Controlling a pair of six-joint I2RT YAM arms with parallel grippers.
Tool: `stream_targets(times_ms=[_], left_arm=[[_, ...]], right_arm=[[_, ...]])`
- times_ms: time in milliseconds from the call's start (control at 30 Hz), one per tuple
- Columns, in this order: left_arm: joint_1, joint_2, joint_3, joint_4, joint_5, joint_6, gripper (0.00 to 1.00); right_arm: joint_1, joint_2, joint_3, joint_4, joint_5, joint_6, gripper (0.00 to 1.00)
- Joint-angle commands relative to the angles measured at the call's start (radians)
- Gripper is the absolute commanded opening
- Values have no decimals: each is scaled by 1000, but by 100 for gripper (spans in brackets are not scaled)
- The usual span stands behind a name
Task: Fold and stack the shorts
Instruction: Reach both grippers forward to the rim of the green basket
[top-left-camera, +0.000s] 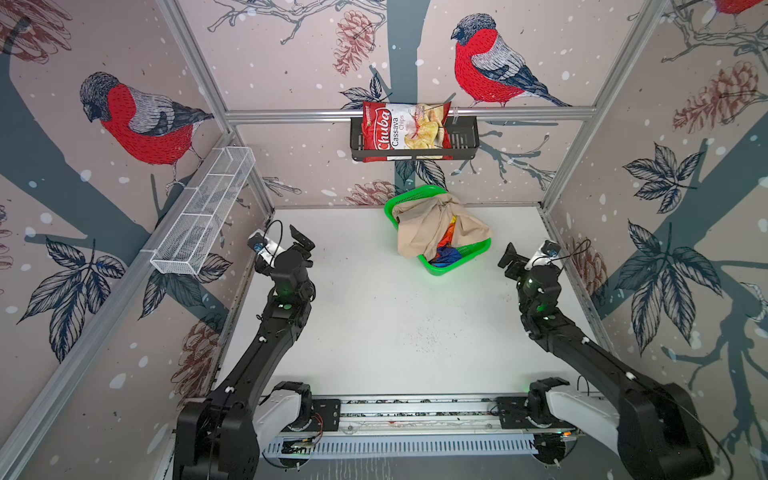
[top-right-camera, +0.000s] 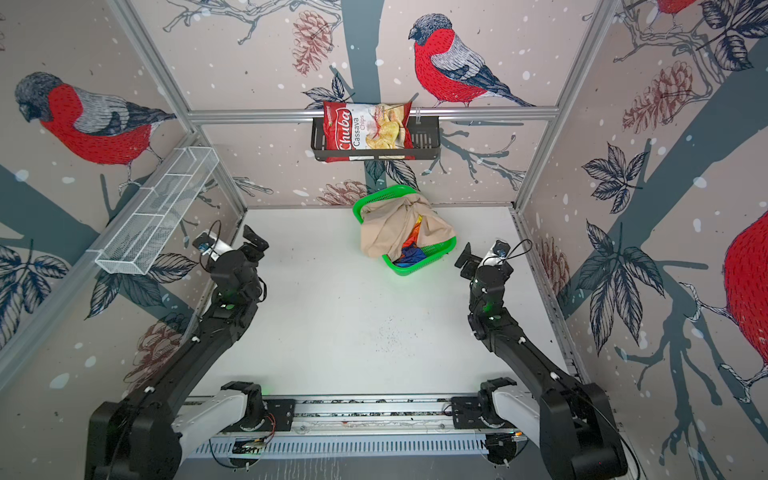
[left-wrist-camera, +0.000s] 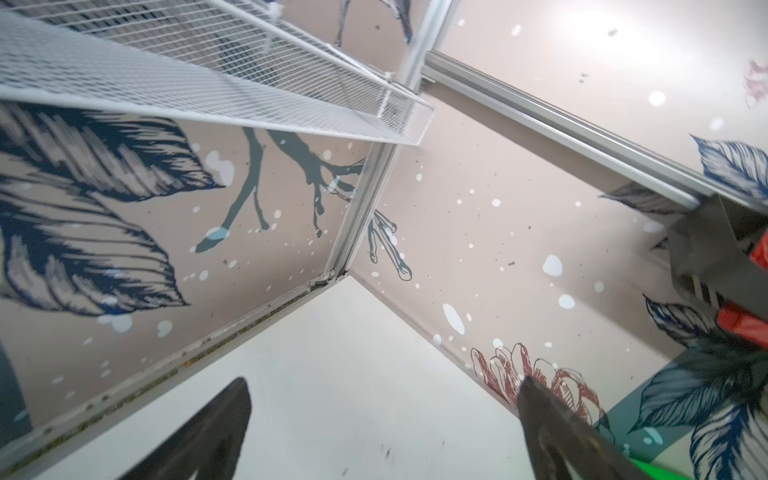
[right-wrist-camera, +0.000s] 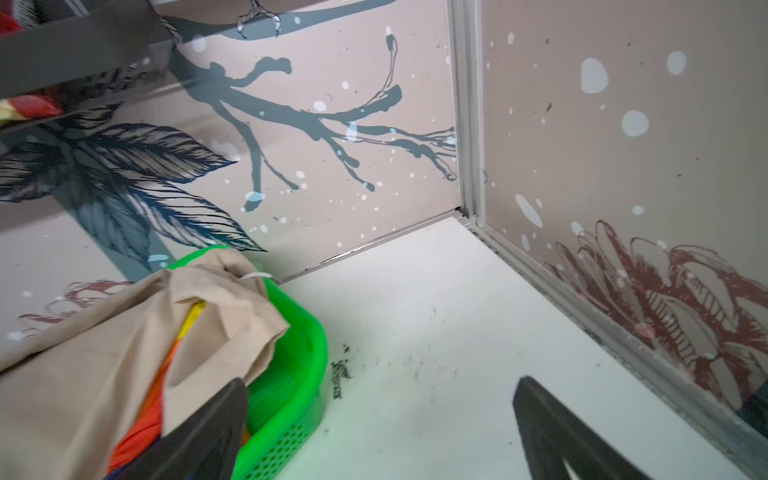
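My right gripper will next grab the green basket by its near rim, away from the shorts. That will free table space for folding.
The beige shorts (top-left-camera: 430, 228) (top-right-camera: 395, 230) lie crumpled on top of a green basket (top-left-camera: 459, 259) (top-right-camera: 426, 259) at the back of the table, one edge hanging over its rim. The rainbow shorts (top-left-camera: 446, 251) (top-right-camera: 411, 253) peek out beneath them, mostly covered. My left gripper (top-left-camera: 302, 245) (top-right-camera: 254, 243) hovers open at the left, well away from the basket, empty in its wrist view (left-wrist-camera: 382, 386). My right gripper (top-left-camera: 510, 259) (top-right-camera: 465, 257) is open just right of the basket. In its wrist view (right-wrist-camera: 380, 382) the beige shorts (right-wrist-camera: 104, 353), rainbow shorts (right-wrist-camera: 141, 424) and basket (right-wrist-camera: 299, 374) lie beside one finger.
A white wire shelf (top-left-camera: 203, 212) hangs on the left wall close to my left arm. A black wall basket (top-left-camera: 461, 141) with a chips bag (top-left-camera: 405, 131) hangs on the back wall above the green basket. The white table (top-left-camera: 374, 311) is walled on three sides.
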Motion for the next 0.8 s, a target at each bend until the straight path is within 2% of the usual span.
stream_targets(times_ms=[0,133,267,367,433,600,767], left_arm=[[12,-25,6,-254,33,-159,98],[12,9,20,-225,223,-151,98],[-9,127,59,-212,384,-155,98],[-39,212,57,-155,502,-150,90],[-73,259,58,-126,537,-144,85],[-159,341,93,-89,570,-149,84],[-218,432,146,-53,590,-158,84]], right_arm=[[27,-38,42,-286,-5,135,100],[90,-18,62,-378,-117,180,99],[160,70,80,-386,-178,228,98],[165,156,112,-345,-246,249,93],[158,213,148,-325,-273,261,87],[110,368,262,-299,-360,307,71],[34,565,410,-362,-424,377,70]])
